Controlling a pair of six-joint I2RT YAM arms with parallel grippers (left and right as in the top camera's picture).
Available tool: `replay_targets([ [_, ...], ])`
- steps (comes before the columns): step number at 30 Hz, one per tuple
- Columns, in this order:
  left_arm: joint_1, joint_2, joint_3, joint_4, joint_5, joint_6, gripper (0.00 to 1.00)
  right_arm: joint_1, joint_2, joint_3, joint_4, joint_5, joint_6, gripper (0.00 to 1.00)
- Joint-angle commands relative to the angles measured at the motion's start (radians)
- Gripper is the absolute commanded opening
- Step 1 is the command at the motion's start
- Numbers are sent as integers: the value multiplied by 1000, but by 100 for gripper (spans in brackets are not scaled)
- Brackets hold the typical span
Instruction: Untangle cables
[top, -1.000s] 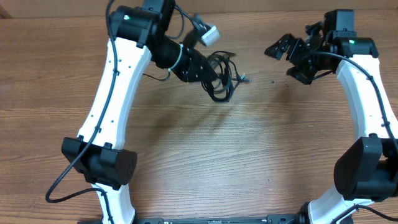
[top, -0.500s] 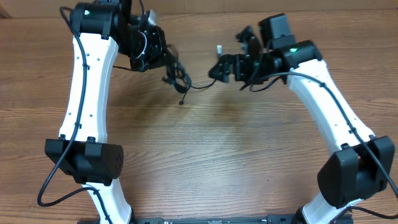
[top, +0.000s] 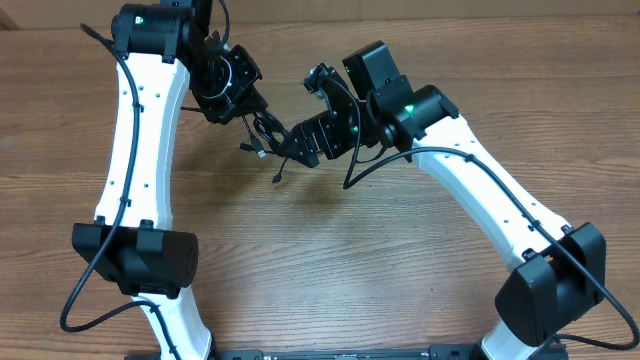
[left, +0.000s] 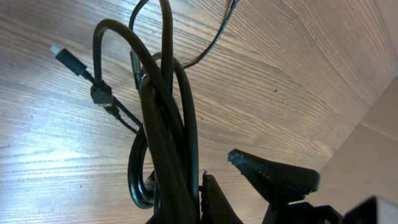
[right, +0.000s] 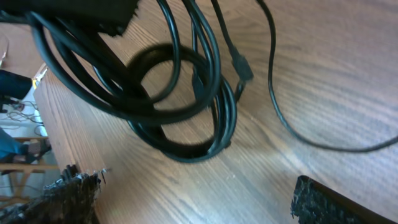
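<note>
The cables' hanging loops are away from the left gripper, so the right gripper will grip the cables there, and the plug ends stay free for the left gripper to untangle.
The cables (top: 262, 135) are a bundle of thin black cords with small plug ends, hanging in loops above the wooden table. My left gripper (top: 245, 105) is shut on the top of the bundle. In the left wrist view the cables (left: 163, 124) press against my finger (left: 199, 186), and a ribbed black pad stands apart to the right. My right gripper (top: 296, 145) is open and empty, right beside the bundle. In the right wrist view its two fingers (right: 196, 199) are spread wide, with the cable loops (right: 180, 106) just beyond them.
The wooden table (top: 400, 270) lies under both arms. Its far edge runs close behind the grippers (top: 450, 12). The table edge also shows in the left wrist view (left: 364, 115). The arm bases stand at the front left (top: 150, 265) and front right (top: 545, 295).
My left gripper carried the cables left from the table's middle. My right arm swung left across the table and now sits next to the bundle.
</note>
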Motion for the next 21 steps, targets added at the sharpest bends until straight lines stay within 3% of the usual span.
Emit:
replay_targets([
  [1,-5,-23,8,-19,-6,-106,4,41,-45,15,25,5,-74,100],
  [10,-4,-23,8,-101,10,-287,4,79,-43,14,53,37,-158,87],
  [16,-3,-23,8,-136,144,-312,4,79,-42,12,53,63,-180,80],
  [21,10,-23,8,-136,153,-341,4,79,-42,12,41,70,-180,65],
])
